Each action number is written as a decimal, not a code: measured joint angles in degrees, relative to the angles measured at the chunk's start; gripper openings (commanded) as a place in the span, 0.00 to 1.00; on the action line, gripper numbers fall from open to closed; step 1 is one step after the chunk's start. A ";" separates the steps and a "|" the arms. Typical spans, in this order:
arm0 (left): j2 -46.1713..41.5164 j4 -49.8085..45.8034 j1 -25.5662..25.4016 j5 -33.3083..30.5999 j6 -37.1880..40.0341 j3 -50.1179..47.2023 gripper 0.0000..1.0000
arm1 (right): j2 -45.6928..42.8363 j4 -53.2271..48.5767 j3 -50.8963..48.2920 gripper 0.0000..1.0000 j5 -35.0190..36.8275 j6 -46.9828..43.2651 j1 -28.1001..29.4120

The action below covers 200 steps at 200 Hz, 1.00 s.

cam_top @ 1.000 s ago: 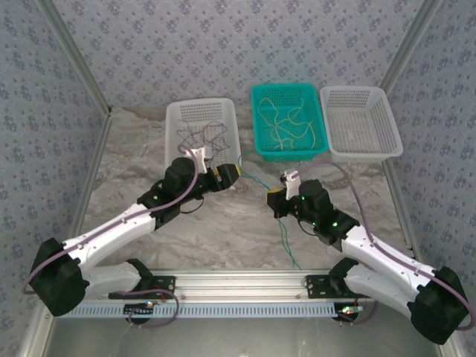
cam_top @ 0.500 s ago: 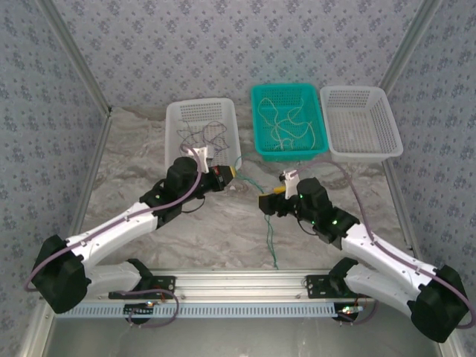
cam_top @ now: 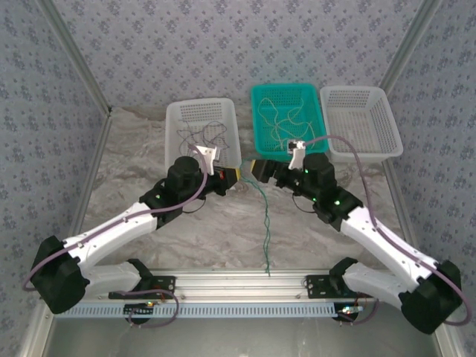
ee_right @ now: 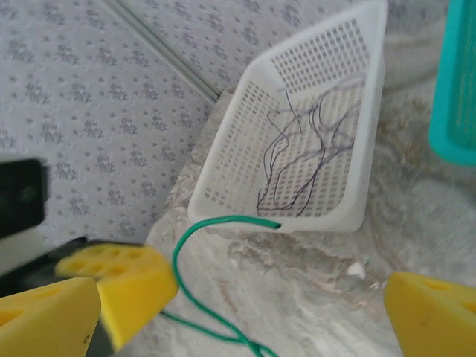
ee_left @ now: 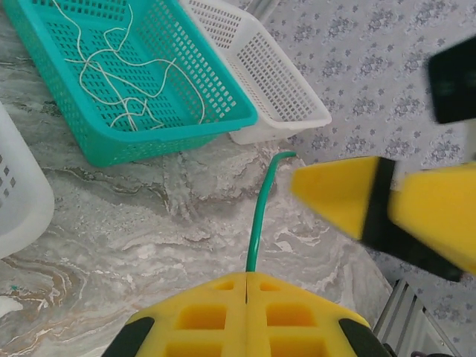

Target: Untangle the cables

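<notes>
My right gripper is to pull the green cable apart and untangle it, so it will reach the cable and grab its loose end (ee_right: 256, 221) curling past the left gripper's fingers.
A dark green cable (cam_top: 263, 223) trails over the marble table from my left gripper (cam_top: 229, 175) toward the near edge. That gripper (ee_left: 246, 277) is shut on the cable's end, and the green cable (ee_left: 258, 216) sticks out past its tips. My right gripper (cam_top: 259, 169) stands open just right of the left one, with nothing between its fingers (ee_right: 44, 320). The green cable (ee_right: 201, 227) curls in front of it. Dark maroon cables (cam_top: 202, 135) lie in the left white basket (cam_top: 175, 111). Pale whitish cables (cam_top: 286, 123) lie in the teal basket (cam_top: 256, 97).
A second white basket (cam_top: 387, 104) stands at the back right, next to the teal one. Patterned walls and metal posts close in the table on three sides. A metal rail (cam_top: 238, 282) with the arm bases runs along the near edge.
My left gripper has shut on the green cable's upper end. My right gripper has opened, let go of the cable, and moved up and left to beside the left one. The cable now hangs straighter.
</notes>
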 measured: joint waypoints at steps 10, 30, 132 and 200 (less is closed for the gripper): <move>0.00 -0.02 -0.20 0.11 0.33 0.13 0.00 | 1.99 0.39 0.44 0.88 -0.02 2.97 0.24; 0.02 0.00 -0.31 0.13 0.37 0.26 0.00 | 4.79 1.81 1.20 0.73 -0.02 8.11 0.63; 0.04 -0.02 -0.70 0.11 1.66 0.28 0.00 | 12.24 12.31 3.13 0.10 -3.21 19.91 2.45; -0.02 -1.20 -0.70 -1.25 2.10 0.50 0.00 | 11.32 10.95 3.61 0.00 0.33 17.62 2.95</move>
